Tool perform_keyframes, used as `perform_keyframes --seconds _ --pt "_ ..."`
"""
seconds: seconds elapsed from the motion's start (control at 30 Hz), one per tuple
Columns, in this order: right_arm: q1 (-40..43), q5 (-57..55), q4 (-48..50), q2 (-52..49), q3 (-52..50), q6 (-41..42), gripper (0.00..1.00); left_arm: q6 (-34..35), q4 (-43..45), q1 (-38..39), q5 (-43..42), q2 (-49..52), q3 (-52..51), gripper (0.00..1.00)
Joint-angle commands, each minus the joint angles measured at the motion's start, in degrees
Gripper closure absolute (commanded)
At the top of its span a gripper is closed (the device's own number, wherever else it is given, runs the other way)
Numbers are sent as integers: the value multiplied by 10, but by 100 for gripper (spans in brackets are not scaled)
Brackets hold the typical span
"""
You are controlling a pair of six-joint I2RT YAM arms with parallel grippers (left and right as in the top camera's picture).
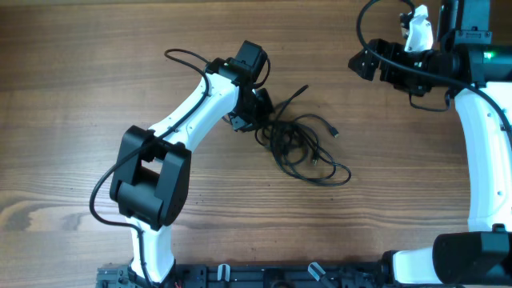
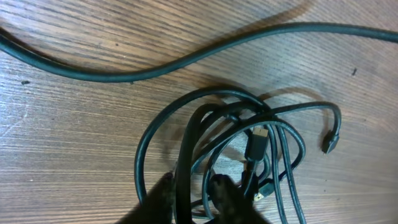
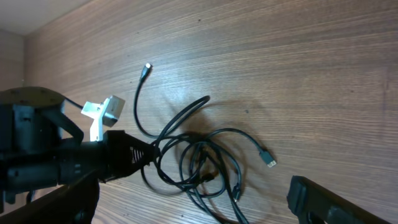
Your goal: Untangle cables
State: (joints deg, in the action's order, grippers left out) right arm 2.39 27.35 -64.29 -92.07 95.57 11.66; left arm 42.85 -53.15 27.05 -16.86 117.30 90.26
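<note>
My right gripper will grab the tangle's raised loop to draw the cable free.
The cables (image 1: pixel 300 144) are thin black cords in a tangle of loose loops at the table's centre, with a plug end (image 1: pixel 334 132) sticking out to the right. My left gripper (image 1: pixel 260 112) is at the tangle's left edge. In the left wrist view its fingers (image 2: pixel 193 186) are apart and straddle strands of the cables (image 2: pixel 189 143), one strand against the left finger. My right gripper (image 1: pixel 362 62) is open and empty at the far right, well clear of the tangle. The right wrist view shows the cables (image 3: pixel 205 155) between its spread fingers (image 3: pixel 194 186), far below.
A long black cord (image 2: pixel 186 59) crosses the top of the left wrist view. One loose cable end (image 3: pixel 147 67) reaches away from the tangle. The wooden table (image 1: pixel 96 72) surrounds the tangle. The arm bases stand at the front edge.
</note>
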Motion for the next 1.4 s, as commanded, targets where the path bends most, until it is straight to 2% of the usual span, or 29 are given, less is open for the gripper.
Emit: perform_keyframes --seconds 0.0,0.1,0.17,0.23,0.33,0.47,0.6,0.7,0.77,0.8,0.93,1.07,1.17,1.23,1.3,1.33,1.37 --pt "-14 32 6 3 11 5 3 3 3 -13 45 -20 4 96" --pt "-42 32 24 3 11 4 3 -49 3 -45 48 -94 40 96" --pt "-66 32 46 3 11 5 3 -48 -3 -75 47 -180 49 96" --pt "-73 32 59 3 11 5 3 -22 -10 -84 40 -216 49 96" --pt "-84 41 83 3 11 23 3 0 40 -86 -1 -273 49 96" --pt "-113 49 99 -4 11 22 5 125 119 -90 -3 -355 49 96" --pt "-120 60 108 -30 11 20 5 214 208 -90 -2 -416 49 96" --pt "-120 167 172 -50 11 -2 5 278 287 -90 48 -455 49 96" --pt "-126 203 191 -63 11 -18 5 336 301 -90 81 -472 49 96" --pt "-137 215 195 -72 11 -38 5 376 308 -90 85 -479 49 96" --pt "-187 230 200 -92 11 -97 9 465 320 -90 84 -481 49 96" --pt "-250 244 234 -114 11 -143 14 479 324 -90 84 -481 49 96" --pt "-291 238 309 -148 11 -111 30 479 324 -90 83 -481 49 96" --pt "-306 235 374 -174 11 -61 35 478 324 -90 81 -481 49 96" --pt "-314 235 430 -200 11 -14 46 478 324 -90 82 -481 49 96" --pt "-314 219 440 -208 11 5 60 478 324 -90 82 -481 49 96" --pt "-313 194 435 -210 11 23 81 476 323 -90 82 -481 49 96"
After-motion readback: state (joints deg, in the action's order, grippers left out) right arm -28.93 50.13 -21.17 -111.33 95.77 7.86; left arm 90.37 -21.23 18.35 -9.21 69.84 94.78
